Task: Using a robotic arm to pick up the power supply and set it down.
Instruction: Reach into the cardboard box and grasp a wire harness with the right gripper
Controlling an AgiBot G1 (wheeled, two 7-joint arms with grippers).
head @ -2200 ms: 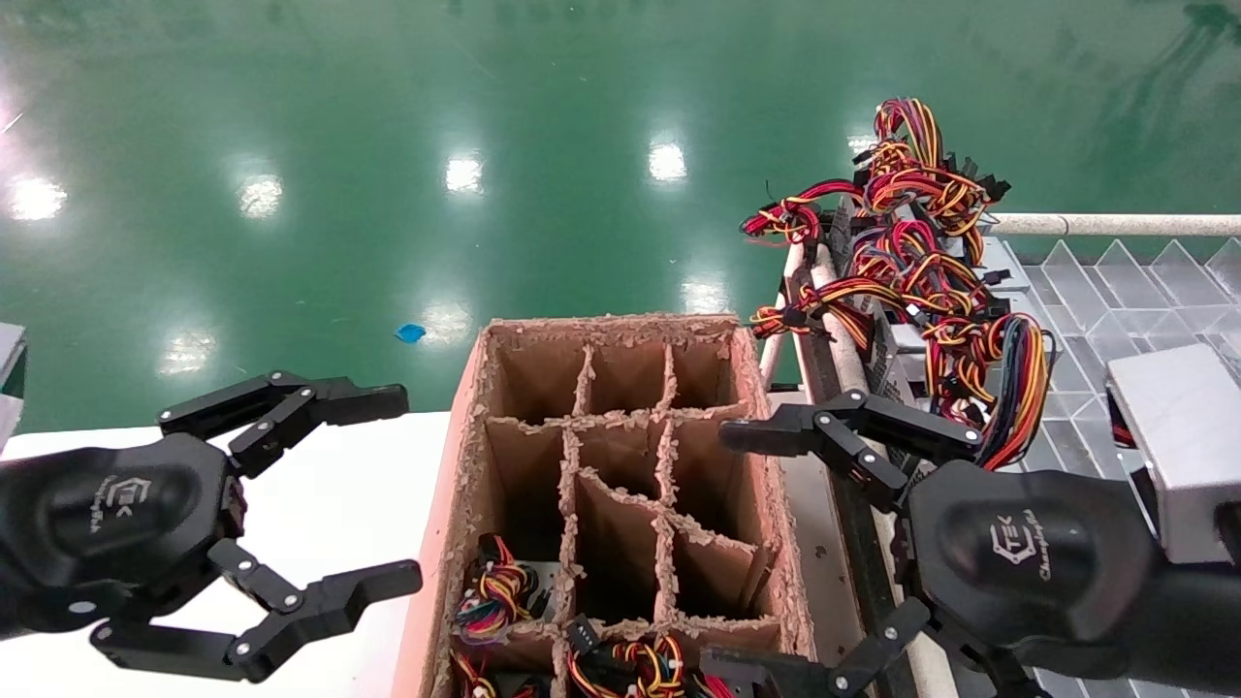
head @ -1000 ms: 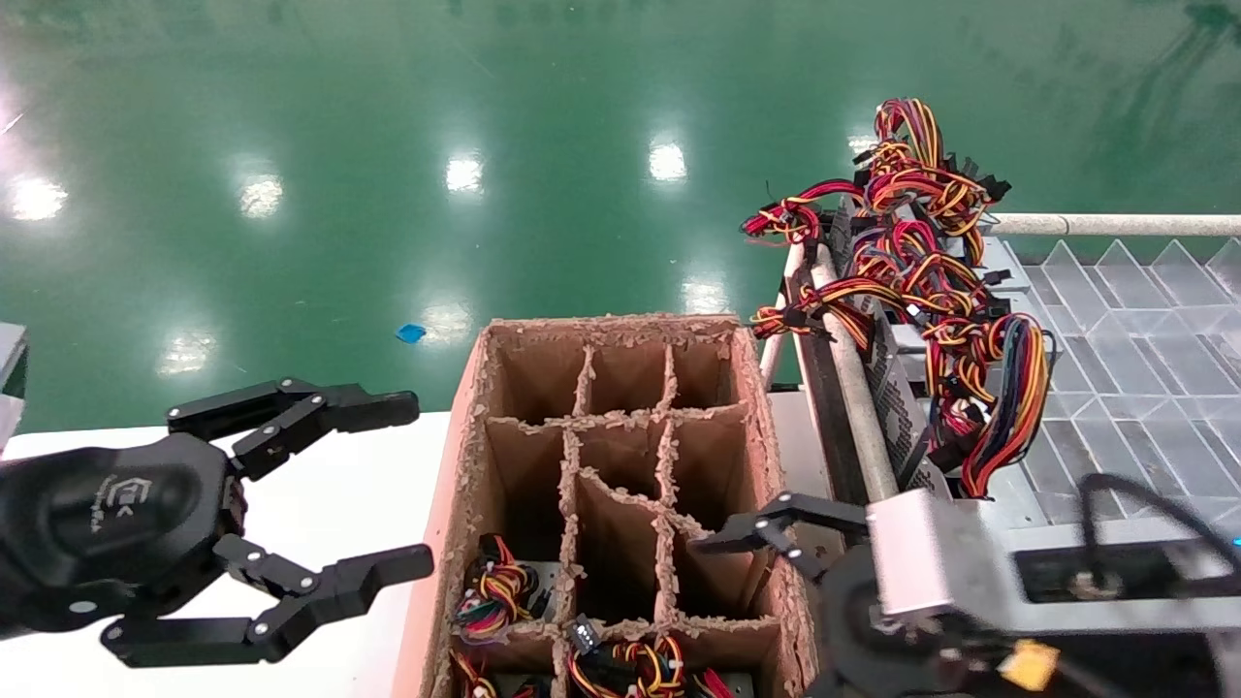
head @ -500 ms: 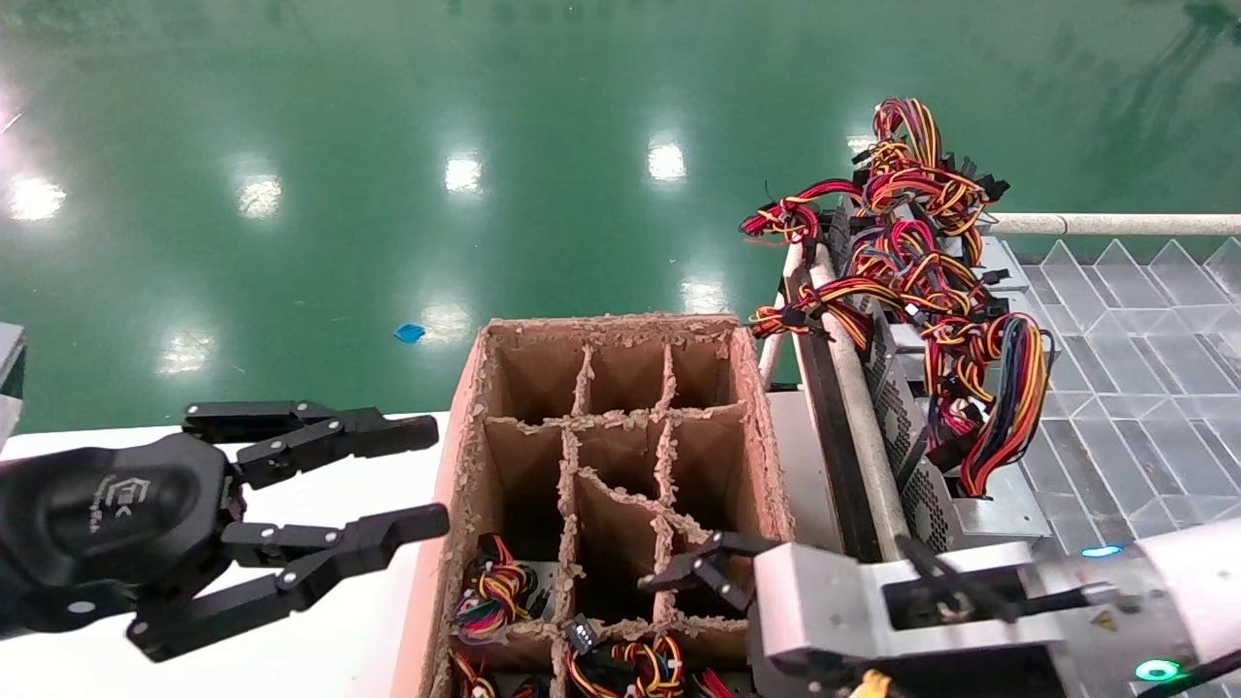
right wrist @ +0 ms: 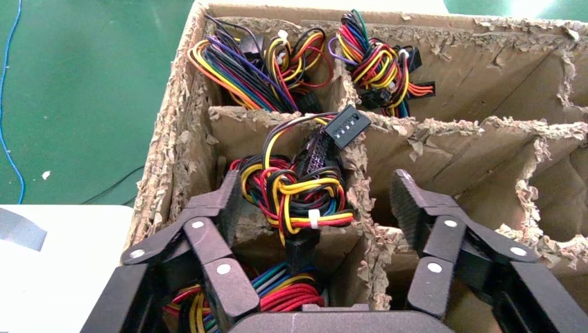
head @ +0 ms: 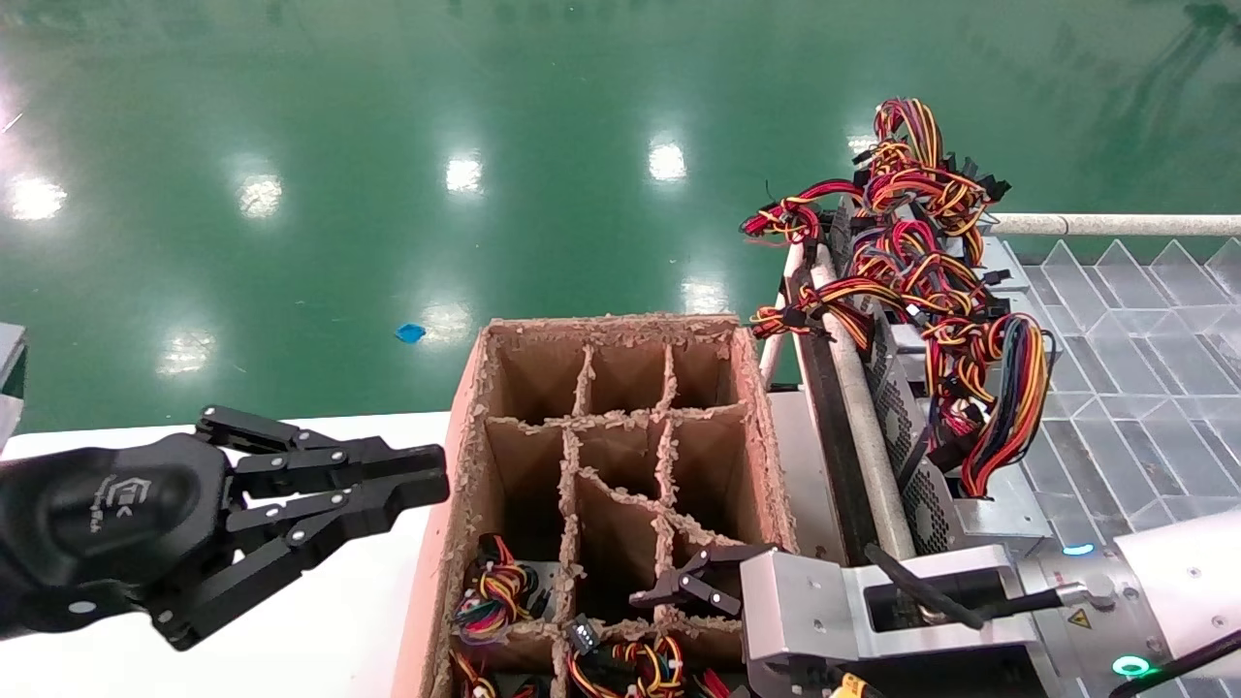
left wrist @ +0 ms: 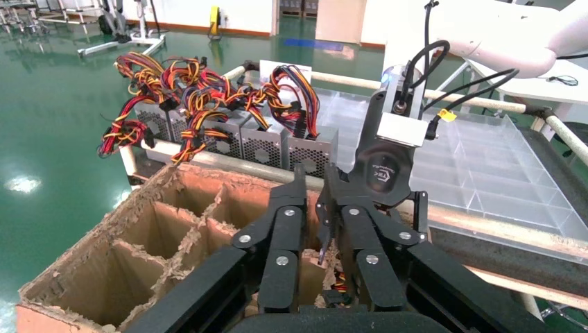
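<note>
I should next grab the power supply by its wire bundle on top [head: 634,668] with my right gripper, because the sides of the cardboard cell close in around the power supply's body.
A divided cardboard box [head: 467,456] holds power supplies in its near cells, showing mostly as wire bundles [head: 494,591]. My right gripper [head: 693,582] hangs low over the near right cells. In the right wrist view it is open, its fingers [right wrist: 409,201] straddling one red, yellow and black wire bundle [right wrist: 298,198] of a power supply whose metal body is hidden in its cell. More grey power supplies [head: 921,485] stand in a row on the rack to the right. My left gripper [head: 434,473] hovers shut and empty beside the box's left wall.
The box's far cells [head: 620,378] hold nothing. A metal rail [head: 853,388] runs between box and rack. Clear plastic divider trays [head: 1144,320] lie at far right. The white tabletop [head: 368,620] lies under my left arm, with green floor beyond.
My right arm has swung down and left from beside the rack to low over the box's near cells. The left gripper's fingers have closed from wide open and edged toward the box.
</note>
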